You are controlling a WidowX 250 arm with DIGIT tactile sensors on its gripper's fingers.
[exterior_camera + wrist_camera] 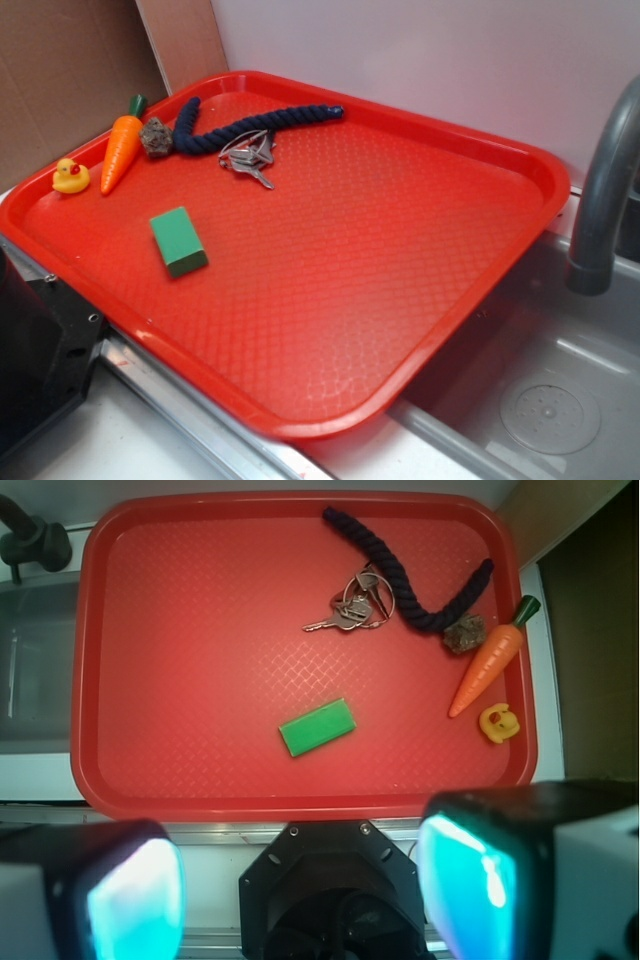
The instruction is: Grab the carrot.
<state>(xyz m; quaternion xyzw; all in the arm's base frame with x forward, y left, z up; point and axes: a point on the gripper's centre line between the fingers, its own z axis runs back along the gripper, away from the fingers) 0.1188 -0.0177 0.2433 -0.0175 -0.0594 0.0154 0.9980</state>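
I need to grab the carrot's thick orange body (123, 143) with my gripper next, below the green stem (137, 106).
The carrot (121, 150) (487, 662) is orange with a dark-green stem and lies near the far left corner of the red tray (420, 330) (180, 770). In the wrist view it lies at the tray's right side, tip pointing toward me. My gripper (300, 890) hangs high above the tray's near edge, over the robot base (335, 890). It is open, with nothing between its two glowing pads (135, 900). It is well away from the carrot. The exterior view does not show the gripper.
On the tray lie a yellow rubber duck (71, 177) (499, 723) beside the carrot's tip, a small brown rock (156, 138) (464, 635), a dark blue rope (250, 125) (400, 580), a bunch of keys (248, 157) (350, 610) and a green block (179, 241) (318, 727). A grey faucet (600, 200) and sink (550, 400) stand at the right.
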